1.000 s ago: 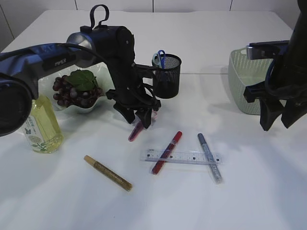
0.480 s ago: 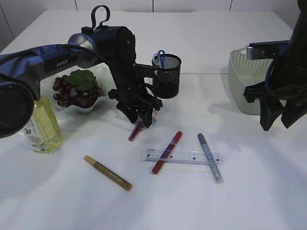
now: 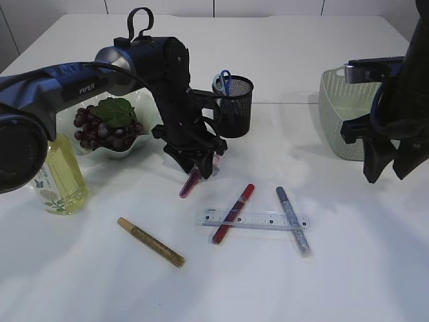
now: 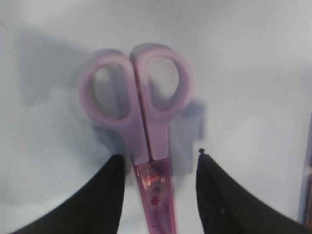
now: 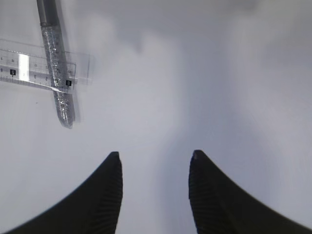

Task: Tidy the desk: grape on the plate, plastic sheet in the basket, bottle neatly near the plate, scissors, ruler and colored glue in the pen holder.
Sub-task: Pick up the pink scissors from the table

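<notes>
The finger loops spread wider than my open fingers, so my left gripper needs to grab the pink scissors next by the narrow sheath just below the handles.
Pink scissors lie closed on the table; the left wrist view shows their handles and sheathed blades. My left gripper is open, low over them, one finger on each side of the sheath. My right gripper is open and empty, above the table beside the green basket. A clear ruler lies on top of a red glue pen and a silver one. A gold glue pen lies at the front left. Grapes sit on the plate. No plastic sheet shows.
A black mesh pen holder with a blue handle in it stands behind my left gripper. A yellow bottle stands at the left, next to the plate. The table's front part is bare white.
My left gripper has shifted slightly right and down over the pink scissors. The right arm and the other objects have not moved.
</notes>
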{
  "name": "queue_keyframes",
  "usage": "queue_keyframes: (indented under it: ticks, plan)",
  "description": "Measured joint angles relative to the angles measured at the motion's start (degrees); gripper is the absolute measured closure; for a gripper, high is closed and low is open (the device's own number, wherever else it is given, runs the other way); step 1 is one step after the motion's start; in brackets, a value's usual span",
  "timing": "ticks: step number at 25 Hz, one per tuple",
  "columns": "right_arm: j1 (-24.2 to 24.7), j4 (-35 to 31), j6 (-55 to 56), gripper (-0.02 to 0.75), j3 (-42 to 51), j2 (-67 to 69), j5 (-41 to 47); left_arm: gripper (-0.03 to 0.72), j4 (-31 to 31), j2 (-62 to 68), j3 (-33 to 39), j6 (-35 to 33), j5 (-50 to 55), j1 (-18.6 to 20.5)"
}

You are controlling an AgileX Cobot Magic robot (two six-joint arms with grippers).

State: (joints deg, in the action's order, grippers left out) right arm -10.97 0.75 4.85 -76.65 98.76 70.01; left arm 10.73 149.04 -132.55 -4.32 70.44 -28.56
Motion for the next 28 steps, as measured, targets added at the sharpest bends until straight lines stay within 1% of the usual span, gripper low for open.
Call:
queue_keyframes:
  ticks: [12,18,23,28]
  plan:
    - [0.0,-1.5,0.0,0.375,0.0,0.0,0.0,0.347,0.2,0.6,-0.3,-0.2,0.0,0.0]
    - [0.0,-1.6,0.0,0.374,0.0,0.0,0.0,0.423,0.3,0.9,-0.5,-0.2,-0.2,-0.7]
    - [0.0,-1.6,0.0,0.374,0.0,0.0,0.0,0.444,0.0,1.3,-0.8,-0.3,-0.3,-1.1]
    - [0.0,-1.6,0.0,0.374,0.0,0.0,0.0,0.449,0.1,1.3,-0.9,-0.3,-0.4,-1.1]
